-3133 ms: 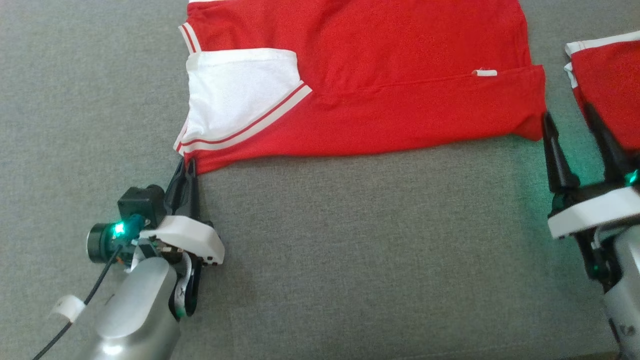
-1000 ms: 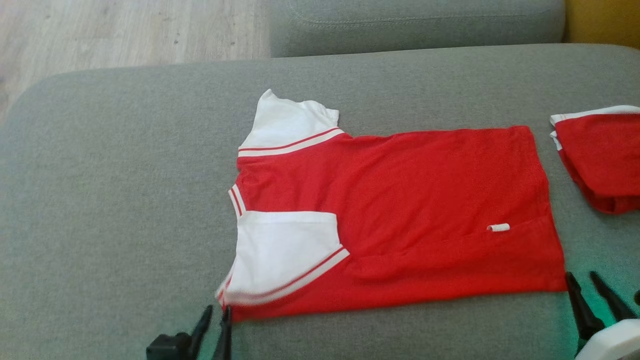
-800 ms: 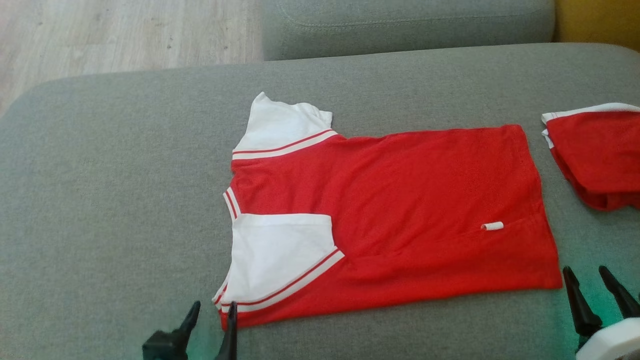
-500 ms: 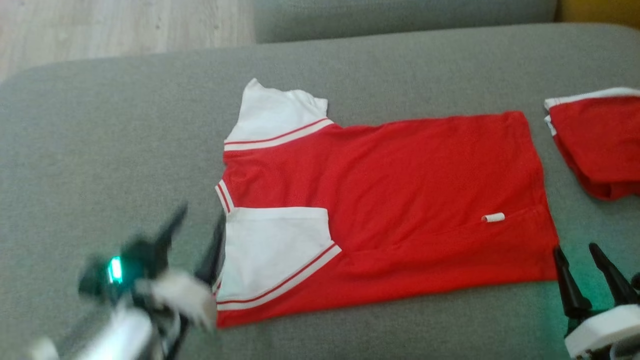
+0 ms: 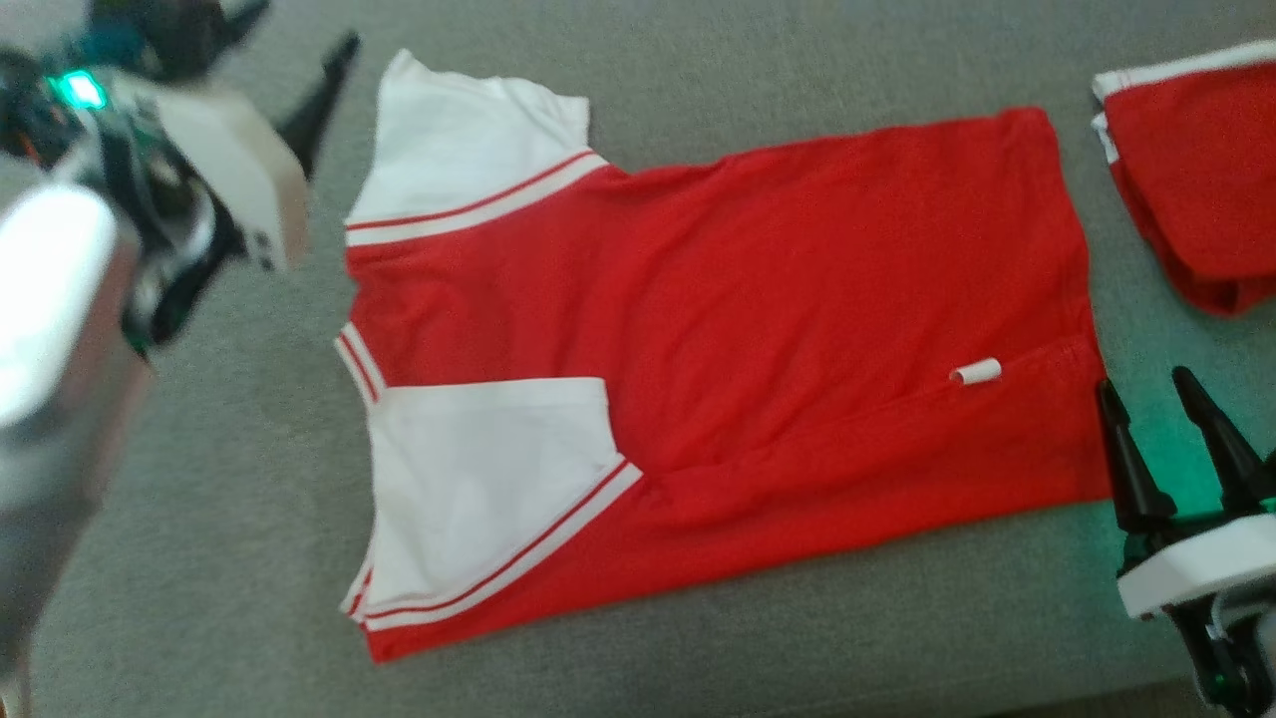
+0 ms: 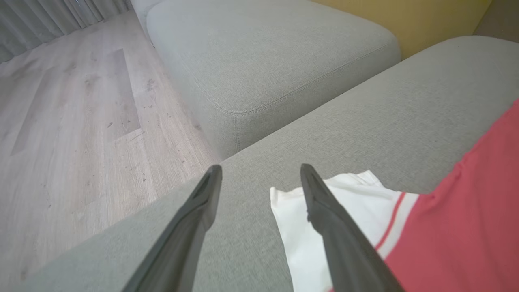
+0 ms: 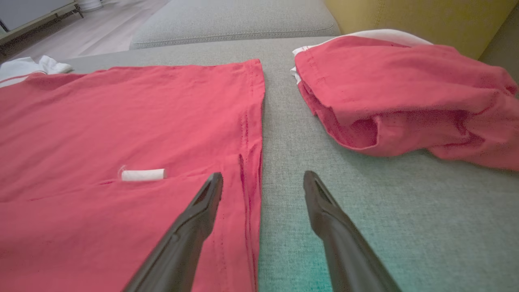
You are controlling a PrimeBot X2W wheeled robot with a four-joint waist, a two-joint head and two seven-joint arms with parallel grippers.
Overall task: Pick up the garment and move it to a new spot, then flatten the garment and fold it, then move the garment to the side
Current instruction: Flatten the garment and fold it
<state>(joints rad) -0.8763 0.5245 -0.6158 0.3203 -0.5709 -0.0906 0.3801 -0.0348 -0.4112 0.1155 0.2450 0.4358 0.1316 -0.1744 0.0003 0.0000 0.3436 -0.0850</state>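
Next, my right gripper takes hold of the shirt [image 5: 766, 299] by the red hem corner [image 5: 1096, 485] to fold the shirt's far side over toward the near side.
The garment [image 5: 778, 329], a red shirt with white sleeves, lies spread flat on the grey sofa cushion [image 5: 219, 479], with a small white tag [image 5: 975, 372] near its hem. My left gripper [image 5: 294, 40] hovers open at the far left, beside the far white sleeve [image 5: 459, 140]. In the left wrist view its gripper [image 6: 259, 170] straddles bare cushion, and the sleeve corner [image 6: 292, 235] lies by the right finger. My right gripper [image 5: 1146, 389] is open at the hem's near corner. In the right wrist view the hem edge [image 7: 253, 121] runs between the open fingers of that gripper [image 7: 263, 176].
A second red garment [image 5: 1196, 179] lies bunched to the right of the hem, also seen in the right wrist view as a red heap [image 7: 405, 93]. Beyond the cushion are another grey cushion [image 6: 263, 52], wooden floor [image 6: 73, 121] and a yellow surface [image 6: 405, 16].
My left gripper has opened. My left arm swung from the near sleeve corner up to the far sleeve. The head view swung up toward the floor beyond and back down; the garment itself has shifted closer to me.
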